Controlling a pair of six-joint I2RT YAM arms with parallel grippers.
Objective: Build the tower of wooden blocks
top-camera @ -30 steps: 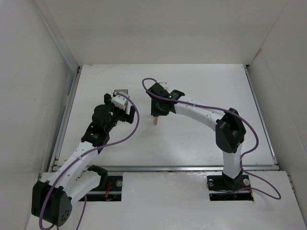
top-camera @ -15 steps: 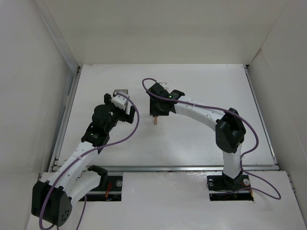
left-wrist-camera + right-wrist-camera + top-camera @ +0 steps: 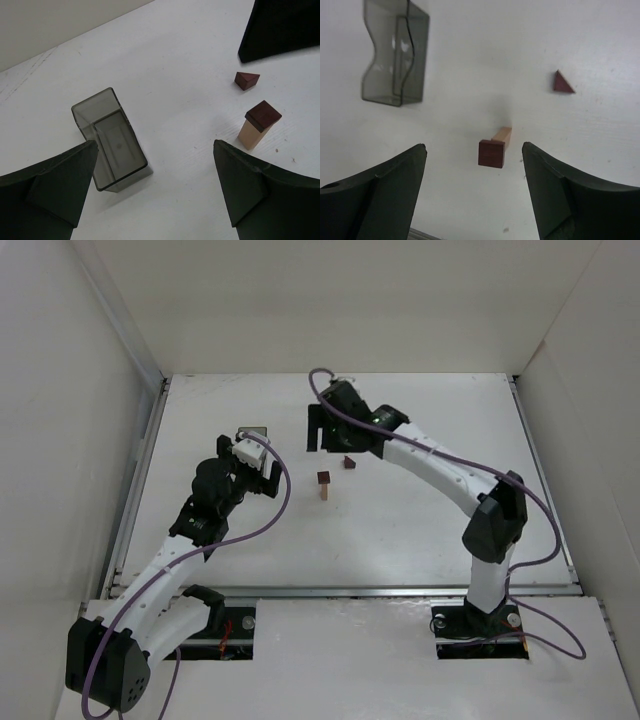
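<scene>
The dark reddish-brown wedge block needs to be held by its pointed corner next, so my right gripper should grab it there and leave its flat side free for my left gripper.
The wood block tower stands mid-table: a slim tan upright with a dark red-brown cube on top of it. The cube also shows in the left wrist view. A dark triangular block lies on the table just behind and right of the tower. My right gripper hangs above and behind the tower, open and holding nothing; the cube lies below the gap of my right gripper. My left gripper is open and empty, left of the tower, over the table near the bin.
A dark translucent rectangular bin lies on the table left of the tower, by my left gripper; the bin looks empty. White walls enclose the table on three sides.
My right gripper has opened, let go of the dark cube on the tan upright, and drawn up and back. The triangular block now shows. The left arm has not moved.
</scene>
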